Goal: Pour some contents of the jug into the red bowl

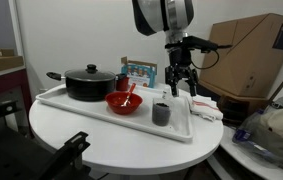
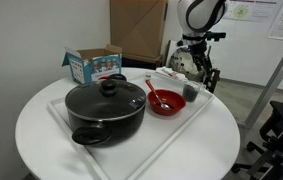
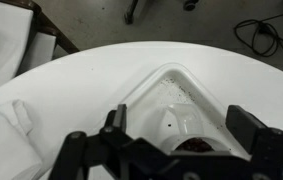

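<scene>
I should next grab the jug by its clear handle, so the jug's rim stays open to pour contents into the red bowl.
The small dark grey jug stands upright on the white tray, just beside the glossy red bowl. Both exterior views show them; the jug is at the tray's far corner past the bowl. My gripper hangs open and empty a little above and behind the jug, also seen in an exterior view. In the wrist view the open fingers straddle the tray corner. The jug's rim with dark contents shows low between them.
A large black lidded pot with a handle stands on the tray beside the bowl. A blue box stands behind the tray. White cloth lies at the tray's end. A cardboard box is behind the round table.
</scene>
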### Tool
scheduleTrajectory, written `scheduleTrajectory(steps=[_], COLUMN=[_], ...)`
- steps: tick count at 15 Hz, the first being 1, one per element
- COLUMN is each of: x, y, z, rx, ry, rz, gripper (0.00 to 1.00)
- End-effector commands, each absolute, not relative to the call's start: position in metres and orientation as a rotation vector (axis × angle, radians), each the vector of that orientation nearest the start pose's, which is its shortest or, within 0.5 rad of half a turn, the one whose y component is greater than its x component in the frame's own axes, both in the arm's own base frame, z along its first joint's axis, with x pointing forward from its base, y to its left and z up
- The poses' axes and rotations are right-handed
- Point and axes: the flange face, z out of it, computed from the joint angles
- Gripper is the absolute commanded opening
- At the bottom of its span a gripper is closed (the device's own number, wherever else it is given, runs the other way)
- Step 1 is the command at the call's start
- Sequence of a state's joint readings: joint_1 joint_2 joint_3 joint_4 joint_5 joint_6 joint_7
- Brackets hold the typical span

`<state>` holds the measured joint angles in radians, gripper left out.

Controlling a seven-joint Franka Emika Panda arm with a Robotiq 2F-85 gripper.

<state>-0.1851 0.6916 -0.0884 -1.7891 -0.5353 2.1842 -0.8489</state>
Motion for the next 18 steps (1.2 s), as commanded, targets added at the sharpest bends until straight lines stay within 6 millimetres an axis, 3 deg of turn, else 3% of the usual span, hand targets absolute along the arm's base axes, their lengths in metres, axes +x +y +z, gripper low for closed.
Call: scheduleTrajectory(steps=[1, 11, 13, 15, 18], x=[0.600, 0.592, 0.591, 0.590, 0.587], y=[-0.186, -0.166, -0.167, -0.169, -0.174], z=[0.136, 0.098, 0.097, 0.096, 0.098], rx=[-2.866, -2.784, -2.780, -2.781, -2.789], ry=[-1.537, -1.642, -1.647, -1.641, -1.629], rz=[0.819, 0.885, 0.879, 0.867, 0.850], gripper=[1.00, 0.99, 0.91, 0.71, 0.49])
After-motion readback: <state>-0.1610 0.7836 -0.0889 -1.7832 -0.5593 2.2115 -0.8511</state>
